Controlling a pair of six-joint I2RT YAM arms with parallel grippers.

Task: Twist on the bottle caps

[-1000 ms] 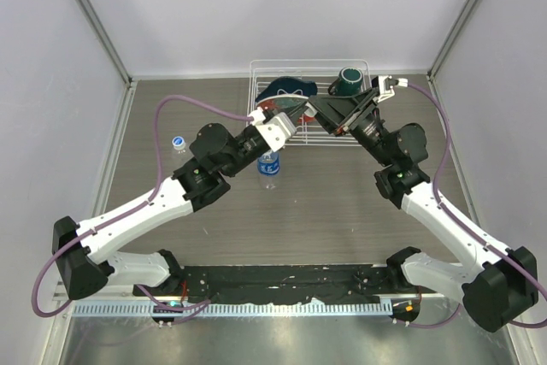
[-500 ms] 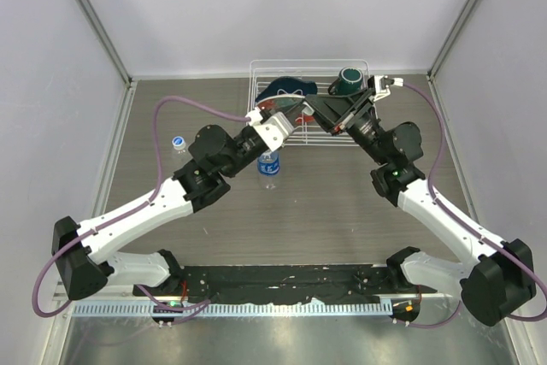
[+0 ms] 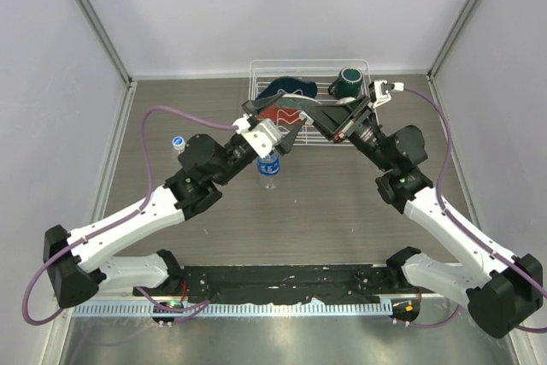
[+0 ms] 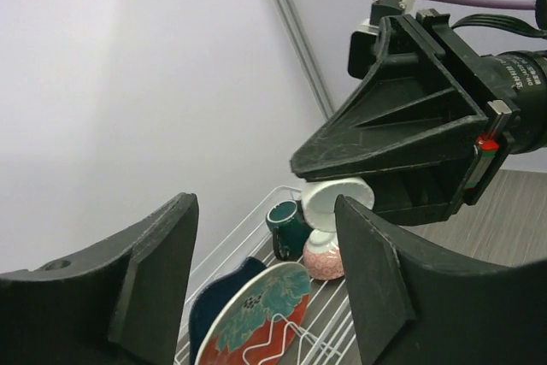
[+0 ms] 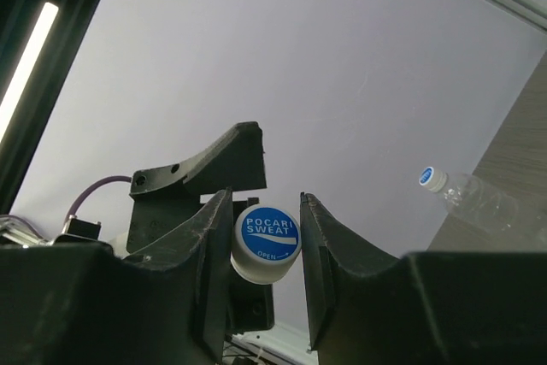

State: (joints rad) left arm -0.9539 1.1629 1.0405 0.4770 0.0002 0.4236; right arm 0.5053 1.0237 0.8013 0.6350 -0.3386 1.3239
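Observation:
I should next grab the blue-labelled bottle around its labelled body with my left gripper, so I can lay it on its side on the table.
My right gripper (image 5: 266, 218) is shut on a bottle cap (image 5: 267, 243), white with a blue printed top, held in the air. In the left wrist view that cap (image 4: 338, 197) shows white at the tip of the right gripper (image 4: 402, 138). My left gripper (image 4: 263, 211) stands open just behind it with nothing between its fingers. From above, both grippers meet over the table's middle, left (image 3: 289, 126) and right (image 3: 308, 117). A blue-labelled bottle (image 3: 269, 167) stands below them. A plain clear bottle (image 3: 178, 144) (image 5: 479, 203) with a blue-topped cap on it (image 5: 428, 178) is at the left.
A white wire dish rack (image 3: 256, 70) stands at the back, close behind the grippers. It holds a red and teal plate (image 4: 256, 309), a dark blue dish (image 3: 286, 87), a dark green mug (image 3: 349, 81) and a pink cup (image 4: 325, 260). Walls enclose three sides.
The left gripper has opened and let go of the cap while the right gripper closed on it. The left arm has drawn back slightly towards the left.

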